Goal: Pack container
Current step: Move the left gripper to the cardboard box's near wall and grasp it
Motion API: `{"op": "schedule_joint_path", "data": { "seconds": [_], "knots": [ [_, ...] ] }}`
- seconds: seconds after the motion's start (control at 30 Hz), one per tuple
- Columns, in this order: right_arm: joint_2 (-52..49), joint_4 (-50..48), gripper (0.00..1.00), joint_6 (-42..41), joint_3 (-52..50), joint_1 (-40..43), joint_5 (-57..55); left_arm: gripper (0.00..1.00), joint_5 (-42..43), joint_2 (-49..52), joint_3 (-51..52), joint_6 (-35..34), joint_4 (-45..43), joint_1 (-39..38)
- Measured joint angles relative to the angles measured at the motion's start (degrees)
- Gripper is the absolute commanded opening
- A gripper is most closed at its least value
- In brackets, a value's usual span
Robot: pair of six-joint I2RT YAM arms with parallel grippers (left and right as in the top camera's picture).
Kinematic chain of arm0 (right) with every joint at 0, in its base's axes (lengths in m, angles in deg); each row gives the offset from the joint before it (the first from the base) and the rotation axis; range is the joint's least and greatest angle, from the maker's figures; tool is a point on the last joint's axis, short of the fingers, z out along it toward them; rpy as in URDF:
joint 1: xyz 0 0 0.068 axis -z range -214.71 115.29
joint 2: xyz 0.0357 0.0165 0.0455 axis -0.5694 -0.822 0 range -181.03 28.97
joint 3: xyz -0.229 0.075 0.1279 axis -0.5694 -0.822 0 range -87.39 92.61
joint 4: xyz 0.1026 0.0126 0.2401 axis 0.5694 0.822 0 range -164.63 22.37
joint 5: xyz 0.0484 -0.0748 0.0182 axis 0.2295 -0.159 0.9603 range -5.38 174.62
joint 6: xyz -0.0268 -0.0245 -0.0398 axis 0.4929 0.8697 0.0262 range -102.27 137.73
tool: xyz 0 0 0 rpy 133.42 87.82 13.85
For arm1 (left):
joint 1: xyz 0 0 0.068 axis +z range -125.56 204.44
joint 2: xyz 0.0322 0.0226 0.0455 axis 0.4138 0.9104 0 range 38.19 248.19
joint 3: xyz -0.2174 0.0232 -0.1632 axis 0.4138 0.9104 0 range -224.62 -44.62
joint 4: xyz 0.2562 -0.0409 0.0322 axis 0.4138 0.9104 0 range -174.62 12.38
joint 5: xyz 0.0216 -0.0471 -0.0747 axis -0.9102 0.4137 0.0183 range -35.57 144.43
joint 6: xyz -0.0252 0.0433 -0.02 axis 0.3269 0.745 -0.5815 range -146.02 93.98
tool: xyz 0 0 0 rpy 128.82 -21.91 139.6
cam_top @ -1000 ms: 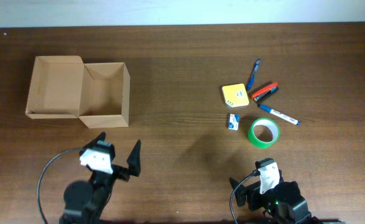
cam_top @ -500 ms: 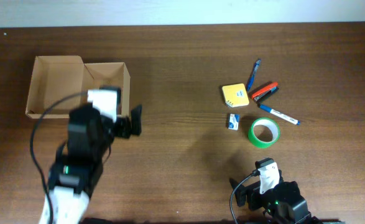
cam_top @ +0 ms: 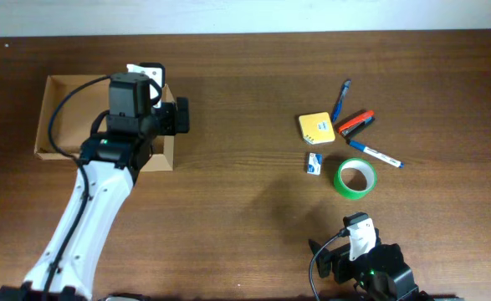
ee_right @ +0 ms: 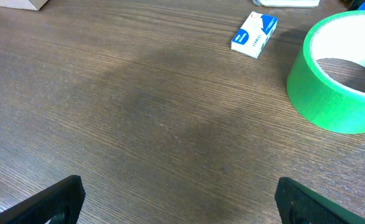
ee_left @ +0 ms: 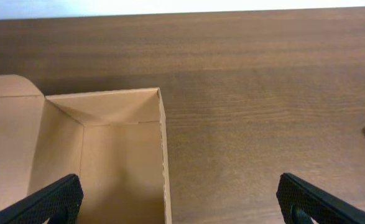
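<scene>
My left gripper grabs the container [cam_top: 69, 117] by the side opposite its flap lid next, to turn it and bring it beside the stationery for packing.
The container [cam_top: 69, 117] is an open tan cardboard box at the far left of the table, its flap lid folded out to the left. My left gripper [cam_top: 161, 117] hovers over its right side. In the left wrist view the container [ee_left: 107, 155] looks empty, and my left gripper [ee_left: 182, 202] is open, straddling the right wall with one finger over the inside and one over the table. My right gripper [cam_top: 360, 251] sits near the front edge. In the right wrist view it [ee_right: 185, 202] is open and empty over bare wood.
Stationery lies at the right: a yellow note pad [cam_top: 316, 127], a blue pen [cam_top: 341, 99], a red-orange item [cam_top: 355, 123], a white marker [cam_top: 375, 153], a small white-blue box [cam_top: 314, 162] [ee_right: 254, 34] and a green tape roll [cam_top: 355, 178] [ee_right: 341, 74].
My left arm has swung from the front edge out over the container's right side. The right arm and the stationery have not moved.
</scene>
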Motion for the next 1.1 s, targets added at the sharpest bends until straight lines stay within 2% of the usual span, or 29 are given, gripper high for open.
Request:
{"op": "schedule_joint_path", "data": {
  "seconds": [0.83, 0.97, 1.03, 1.1],
  "knots": [
    [0.0, 0.0, 0.99, 0.0, 0.0, 0.0, 0.0, 0.99, -0.6, 15.8, 0.0, 0.0, -1.9, 0.0],
    [0.0, 0.0, 0.99, 0.0, 0.0, 0.0, 0.0, 0.95, -0.6, 17.3, 0.0, 0.0, -1.9, 0.0],
    [0.0, 0.0, 0.99, 0.0, 0.0, 0.0, 0.0, 0.89, -0.6, 17.4, 0.0, 0.0, -1.9, 0.0],
    [0.0, 0.0, 0.99, 0.0, 0.0, 0.0, 0.0, 0.72, -0.6, 17.4, 0.0, -0.1, -1.9, 0.0]
  ]
}}
